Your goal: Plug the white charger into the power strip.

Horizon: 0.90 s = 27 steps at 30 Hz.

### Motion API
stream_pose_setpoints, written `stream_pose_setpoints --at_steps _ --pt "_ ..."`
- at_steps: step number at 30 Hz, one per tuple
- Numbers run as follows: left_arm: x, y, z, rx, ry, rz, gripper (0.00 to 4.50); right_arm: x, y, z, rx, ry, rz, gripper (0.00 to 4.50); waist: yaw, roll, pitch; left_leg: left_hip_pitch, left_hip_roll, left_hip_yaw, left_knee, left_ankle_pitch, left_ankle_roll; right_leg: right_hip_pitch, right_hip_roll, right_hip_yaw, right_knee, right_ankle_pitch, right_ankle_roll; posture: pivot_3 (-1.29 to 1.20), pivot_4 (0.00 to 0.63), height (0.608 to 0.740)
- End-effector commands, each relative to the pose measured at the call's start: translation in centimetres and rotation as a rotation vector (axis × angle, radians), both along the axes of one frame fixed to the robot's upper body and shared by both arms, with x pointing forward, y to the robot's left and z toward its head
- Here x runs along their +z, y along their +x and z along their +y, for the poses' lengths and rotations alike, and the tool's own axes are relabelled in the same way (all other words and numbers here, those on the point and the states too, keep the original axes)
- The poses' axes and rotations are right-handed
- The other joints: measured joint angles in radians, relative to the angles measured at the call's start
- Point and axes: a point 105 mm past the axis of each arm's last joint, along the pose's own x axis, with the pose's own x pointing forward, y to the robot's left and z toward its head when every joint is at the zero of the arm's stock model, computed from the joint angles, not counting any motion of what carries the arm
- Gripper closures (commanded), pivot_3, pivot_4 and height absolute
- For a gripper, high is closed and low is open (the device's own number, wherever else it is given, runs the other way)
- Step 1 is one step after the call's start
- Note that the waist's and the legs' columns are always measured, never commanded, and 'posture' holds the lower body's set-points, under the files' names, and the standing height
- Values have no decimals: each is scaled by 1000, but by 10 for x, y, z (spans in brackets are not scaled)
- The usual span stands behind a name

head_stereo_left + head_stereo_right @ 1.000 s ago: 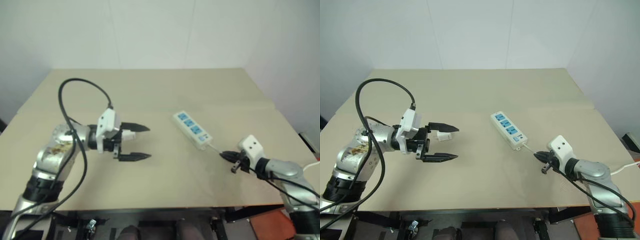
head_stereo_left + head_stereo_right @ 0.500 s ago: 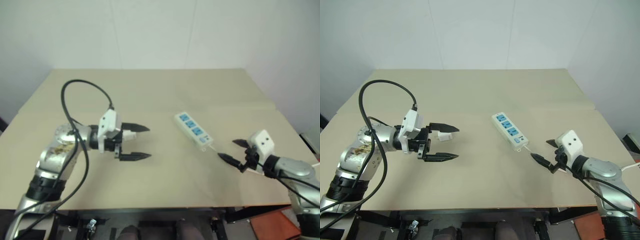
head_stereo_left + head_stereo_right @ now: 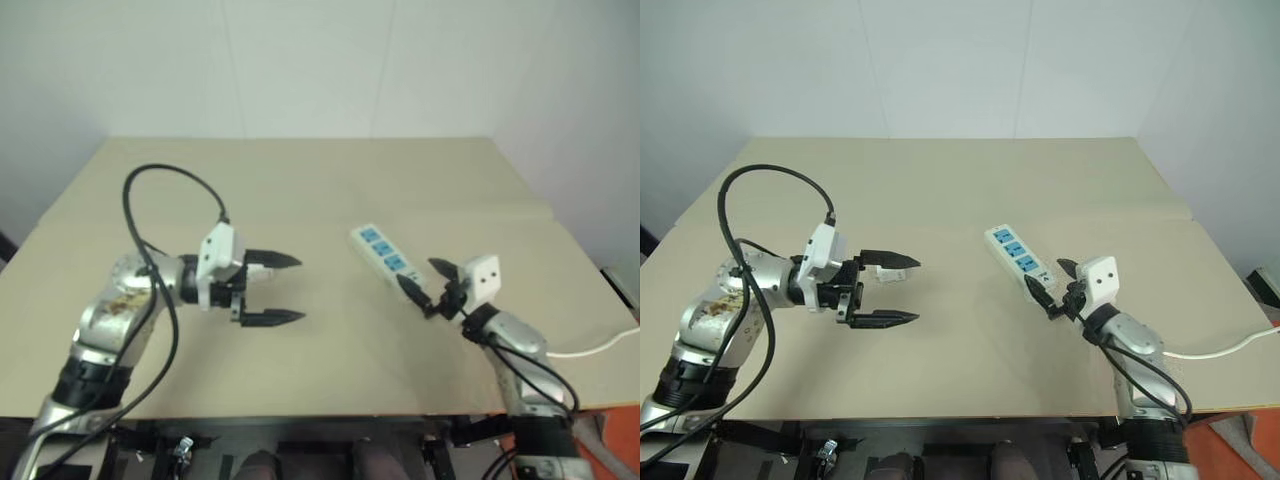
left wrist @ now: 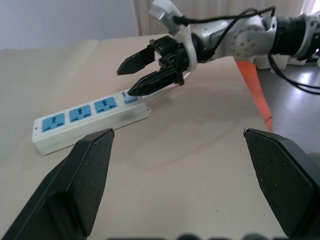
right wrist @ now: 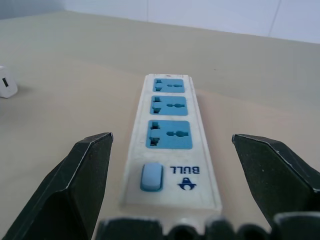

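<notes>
Next, the right gripper grabs the power strip by its switch end (image 3: pixel 398 270), to steady the strip for plugging in the charger (image 3: pixel 260 272).
The power strip (image 5: pixel 172 135) lies flat right of the table's middle, with three blue sockets in a row and a switch at its near end. My right gripper (image 3: pixel 1044 273) is open at that switch end, pointing along the strip, with one fingertip (image 4: pixel 131 92) close over the end. The white charger (image 3: pixel 888 272) is a small cube lying on the table left of centre, also seen as the charger (image 5: pixel 6 88) standing alone. My left gripper (image 3: pixel 300 289) hovers open beside it, pointing toward the strip (image 4: pixel 90 117), nothing between its fingers (image 4: pixel 75 170).
A thin white cord (image 3: pixel 600 345) trails from the strip's end off the table's right edge. A black cable (image 3: pixel 160 175) loops above my left arm. An orange object (image 4: pixel 252 85) sits on the floor past the right edge. Bare tabletop lies between the grippers.
My right gripper was shut a second ago, then opened and swung left and forward to the strip's near end. My left gripper and the charger have not moved.
</notes>
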Motion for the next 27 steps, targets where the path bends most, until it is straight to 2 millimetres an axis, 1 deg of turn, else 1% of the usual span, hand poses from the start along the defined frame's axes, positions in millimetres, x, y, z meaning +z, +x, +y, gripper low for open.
stream_pose_setpoints --at_steps 1,6,11,18,26,27 --pt "12 -5 3 6 -13 -51 0 5 2 4 11 -10 -55 23 -1 0 0 0 0 0 0 0 0 0 0 0 0 0 0 0 150 740" --pt "15 -8 3 2 -16 -54 0 -5 5 8 16 -7 -32 23 -2 0 0 0 0 0 0 0 0 0 0 0 0 0 0 0 150 740" --pt "14 -8 5 15 -8 -51 0 -14 11 8 2 -12 -15 23 -3 0 0 0 0 0 0 0 0 0 0 0 0 0 0 0 150 740" --pt "14 -9 6 20 -4 -50 0 -22 13 5 -12 0 6 23 -2 0 0 0 0 0 0 0 0 0 0 0 0 0 0 0 150 740" --pt "13 -5 5 30 -2 -54 0 -25 13 1 -32 17 5 23 -3 0 0 0 0 0 0 0 0 0 0 0 0 0 0 0 150 740" --pt "13 -4 4 30 -5 -55 0 -26 14 0 -37 21 7 186 -3 0 0 0 0 0 0 0 0 0 0 0 0 0 0 0 150 740"
